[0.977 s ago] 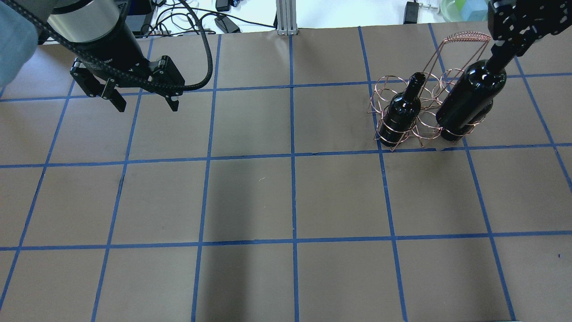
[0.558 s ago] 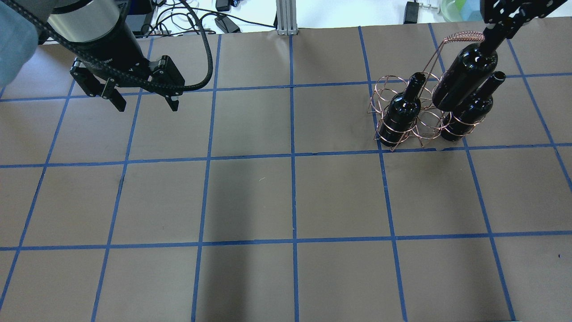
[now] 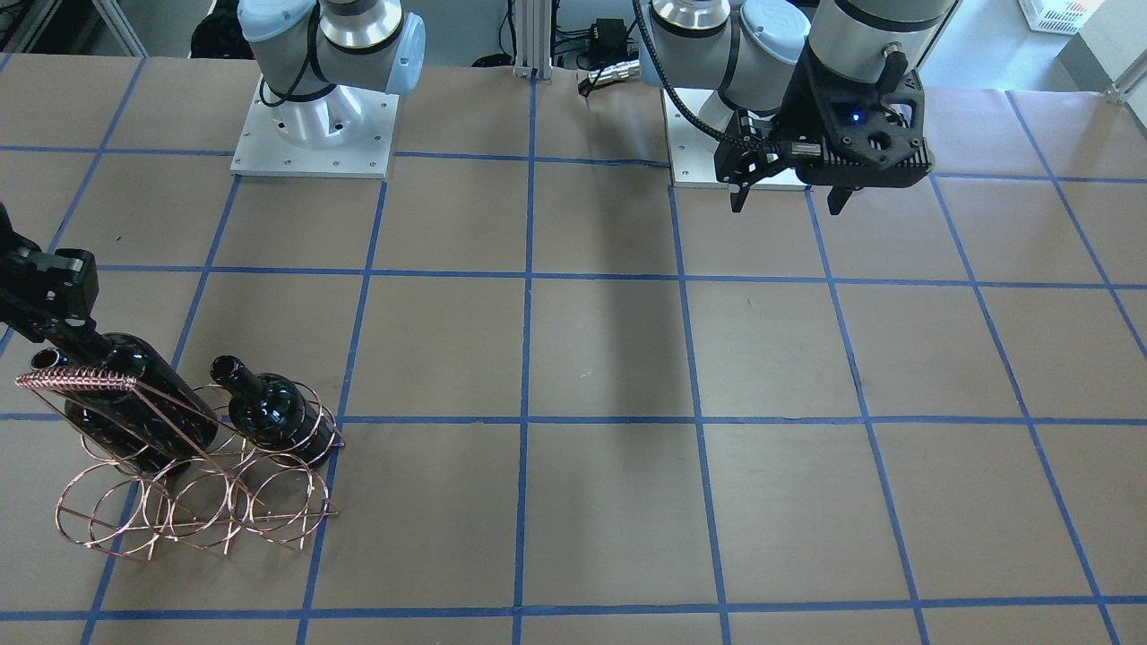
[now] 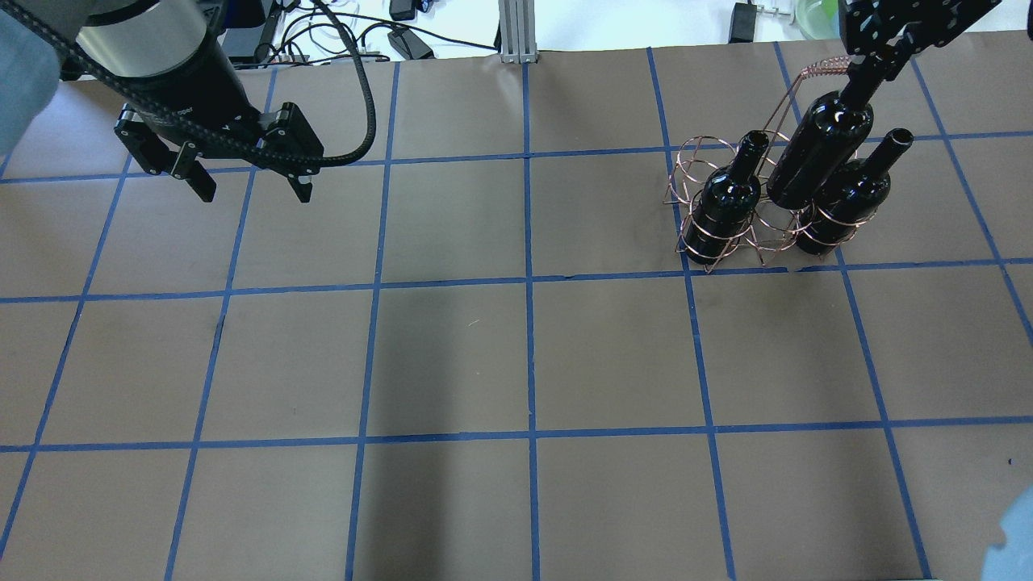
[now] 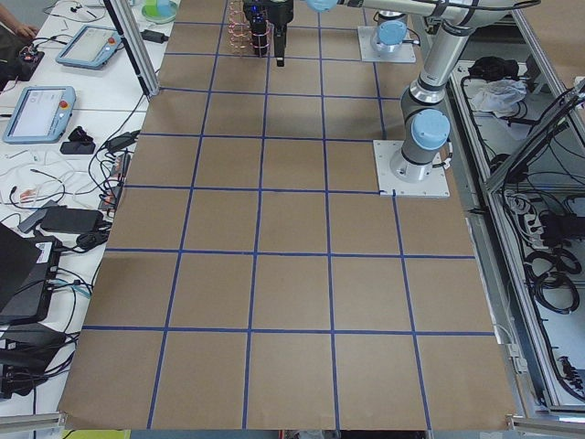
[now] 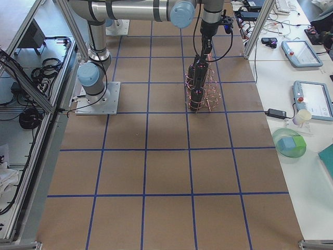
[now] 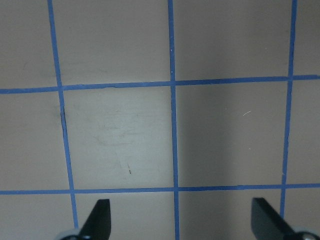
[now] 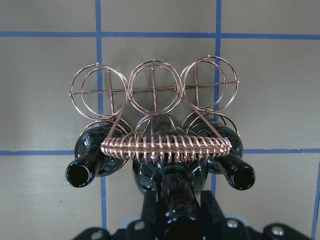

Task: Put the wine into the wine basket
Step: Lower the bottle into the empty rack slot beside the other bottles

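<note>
The wine bottle's shoulder (image 3: 125, 348) is higher than its neighbors above the middle loop (image 3: 195, 460), so my right gripper will keep holding the bottle until I lower it.
The copper wire wine basket (image 4: 692, 161) stands at the table's far right. Two black wine bottles sit in its near row, one on the left (image 4: 726, 202) and one on the right (image 4: 851, 194). My right gripper (image 4: 865, 63) is shut on the neck of a third wine bottle (image 4: 817, 157) and holds it tilted between those two, over the middle loop. In the right wrist view the gripper (image 8: 177, 202) holds this bottle (image 8: 172, 177) under the coil-wrapped handle (image 8: 165, 147). I cannot tell whether its base rests on anything. My left gripper (image 4: 250, 187) is open and empty at the far left.
The basket's back row of loops (image 8: 152, 92) holds nothing. The table (image 4: 524, 363) is brown paper with a blue tape grid. Cables and boxes (image 4: 403, 36) lie beyond the far edge. The left wrist view shows only table below the open fingertips (image 7: 97, 220).
My right gripper has carried the bottle from over the right-hand seated bottle, leftward and farther back, to the gap between the two seated bottles. My left gripper has shifted slightly left.
</note>
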`<action>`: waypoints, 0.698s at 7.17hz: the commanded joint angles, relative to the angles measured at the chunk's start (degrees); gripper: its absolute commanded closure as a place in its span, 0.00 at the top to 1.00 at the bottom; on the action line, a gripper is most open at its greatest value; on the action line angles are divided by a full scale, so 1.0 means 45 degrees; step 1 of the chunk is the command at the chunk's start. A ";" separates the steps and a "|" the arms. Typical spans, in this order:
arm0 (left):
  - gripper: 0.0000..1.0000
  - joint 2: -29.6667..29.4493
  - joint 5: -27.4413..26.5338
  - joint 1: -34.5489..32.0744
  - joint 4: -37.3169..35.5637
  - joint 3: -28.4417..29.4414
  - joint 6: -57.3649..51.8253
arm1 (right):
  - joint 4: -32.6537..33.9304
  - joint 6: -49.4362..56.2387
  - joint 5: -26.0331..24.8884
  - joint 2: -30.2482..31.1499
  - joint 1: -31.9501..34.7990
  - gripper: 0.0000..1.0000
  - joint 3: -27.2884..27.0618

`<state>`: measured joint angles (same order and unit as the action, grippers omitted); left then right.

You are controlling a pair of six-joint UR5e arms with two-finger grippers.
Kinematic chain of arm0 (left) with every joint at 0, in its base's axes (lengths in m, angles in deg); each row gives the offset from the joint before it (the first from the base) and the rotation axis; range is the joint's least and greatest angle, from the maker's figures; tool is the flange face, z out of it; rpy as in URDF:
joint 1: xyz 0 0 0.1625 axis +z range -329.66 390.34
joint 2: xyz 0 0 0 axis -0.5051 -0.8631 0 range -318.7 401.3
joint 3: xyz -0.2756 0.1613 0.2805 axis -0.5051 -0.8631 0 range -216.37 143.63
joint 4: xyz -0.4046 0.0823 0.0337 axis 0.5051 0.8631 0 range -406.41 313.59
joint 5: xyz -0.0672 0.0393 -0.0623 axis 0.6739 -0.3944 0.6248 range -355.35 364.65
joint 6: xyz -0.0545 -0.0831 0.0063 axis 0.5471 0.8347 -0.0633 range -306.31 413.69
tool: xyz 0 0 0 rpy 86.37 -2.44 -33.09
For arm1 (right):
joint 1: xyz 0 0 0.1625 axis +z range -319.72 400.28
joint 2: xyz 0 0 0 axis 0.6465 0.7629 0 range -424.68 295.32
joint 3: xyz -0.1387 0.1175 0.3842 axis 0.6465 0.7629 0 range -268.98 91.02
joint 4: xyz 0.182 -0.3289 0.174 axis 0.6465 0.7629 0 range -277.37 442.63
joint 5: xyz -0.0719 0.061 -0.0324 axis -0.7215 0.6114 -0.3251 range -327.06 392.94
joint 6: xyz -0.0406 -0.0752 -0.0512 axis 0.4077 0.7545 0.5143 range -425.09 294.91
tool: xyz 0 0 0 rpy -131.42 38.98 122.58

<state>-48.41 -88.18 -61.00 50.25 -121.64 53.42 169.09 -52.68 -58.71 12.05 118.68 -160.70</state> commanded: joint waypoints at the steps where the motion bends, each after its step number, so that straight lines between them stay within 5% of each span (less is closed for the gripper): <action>1: 1.00 0.0014 -0.0036 0.0024 -0.0014 -0.0075 -0.0016 | 0.0102 -0.0023 0.0112 -0.0020 0.0039 0.00 -0.0118; 5: 1.00 0.0015 -0.0017 0.0043 -0.0072 -0.0095 -0.0055 | 0.0629 -0.0023 0.0250 -0.0020 0.0039 0.00 -0.0702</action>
<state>-48.28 -88.27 -60.80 50.03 -122.04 53.24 171.11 -52.81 -57.62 11.96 118.89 -162.87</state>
